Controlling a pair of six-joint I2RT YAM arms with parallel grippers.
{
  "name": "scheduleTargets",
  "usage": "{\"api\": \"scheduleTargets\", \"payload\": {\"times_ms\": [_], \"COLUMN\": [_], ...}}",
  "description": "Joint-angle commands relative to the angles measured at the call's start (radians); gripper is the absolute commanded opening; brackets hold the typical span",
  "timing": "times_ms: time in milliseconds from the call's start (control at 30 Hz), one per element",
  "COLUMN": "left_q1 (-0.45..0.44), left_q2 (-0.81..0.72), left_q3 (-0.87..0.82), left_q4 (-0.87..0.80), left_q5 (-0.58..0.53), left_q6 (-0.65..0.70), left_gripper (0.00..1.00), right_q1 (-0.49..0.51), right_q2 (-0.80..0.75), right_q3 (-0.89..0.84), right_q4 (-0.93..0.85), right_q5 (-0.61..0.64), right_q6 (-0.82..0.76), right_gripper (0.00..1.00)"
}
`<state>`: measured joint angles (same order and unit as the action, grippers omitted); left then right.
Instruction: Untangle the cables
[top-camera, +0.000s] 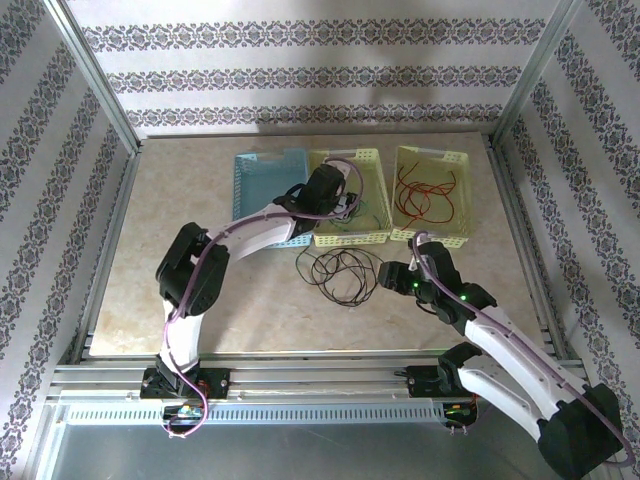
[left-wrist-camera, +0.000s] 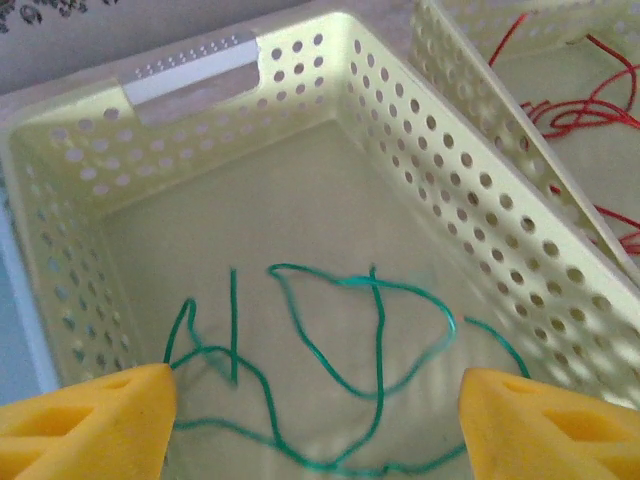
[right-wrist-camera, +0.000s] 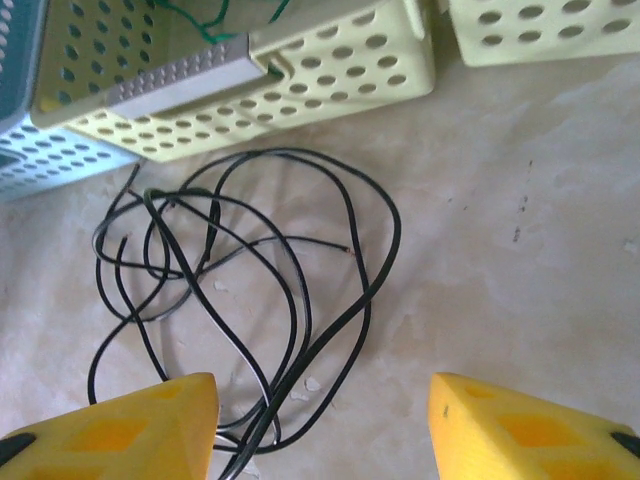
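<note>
The black cable is in a tangle. My right gripper should next grab the outer piece of black cable at the tangle's edge (top-camera: 379, 267) (right-wrist-camera: 396, 237) and leave the rest free, to draw one cable free.
Black cables (top-camera: 338, 273) (right-wrist-camera: 250, 290) lie in a loose tangle on the table in front of the baskets. Green cables (left-wrist-camera: 340, 370) curl on the floor of the middle yellow basket (top-camera: 349, 232) (left-wrist-camera: 430, 190). Red cables (top-camera: 425, 195) (left-wrist-camera: 590, 110) rest in the right yellow basket (top-camera: 432, 238). My left gripper (top-camera: 330, 190) (left-wrist-camera: 315, 420) hangs open just above the green cables, nothing between its yellow fingers (left-wrist-camera: 90, 420). My right gripper (top-camera: 400, 275) (right-wrist-camera: 320, 420) is open at the right edge of the black tangle; black strands pass beside its left finger (right-wrist-camera: 120, 425).
A blue basket (top-camera: 255, 185) (right-wrist-camera: 40, 165) stands left of the yellow ones. Metal frame rails (top-camera: 300, 365) border the table. Bare tabletop (top-camera: 170, 200) lies at the left and in front of the tangle.
</note>
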<state>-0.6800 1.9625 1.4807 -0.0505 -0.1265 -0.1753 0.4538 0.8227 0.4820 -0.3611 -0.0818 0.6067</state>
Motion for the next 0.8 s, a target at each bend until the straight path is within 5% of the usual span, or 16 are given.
{"api": "scheduleTargets", "payload": {"times_ms": [0,267,533,767], "left_q1": [-0.035,-0.156,-0.217,-0.23], "left_q2": [-0.159,-0.34,-0.31,-0.193], "left_q3": [-0.125,-0.413,-0.496,-0.422], "left_q4": [0.065,0.04,0.115,0.049], "left_q5": [0.029,0.068,0.103,0.111], "left_q6": [-0.002,-0.062,-0.111,-0.057], "left_gripper": [0.75,0.77,0.77,0.74], "right_q1": [-0.001,0.003,0.0,-0.007], "right_q2": [0.047,0.19,0.242,0.101], "right_q3": [0.004,0.042,0.043,0.069], "right_q4": [0.004,0.074,0.104,0.038], "right_q5": [-0.07,-0.092,-0.042,0.029], "right_q6": [-0.043,-0.071,-0.055,-0.052], "right_gripper": [0.57,0.51,0.08,0.0]}}
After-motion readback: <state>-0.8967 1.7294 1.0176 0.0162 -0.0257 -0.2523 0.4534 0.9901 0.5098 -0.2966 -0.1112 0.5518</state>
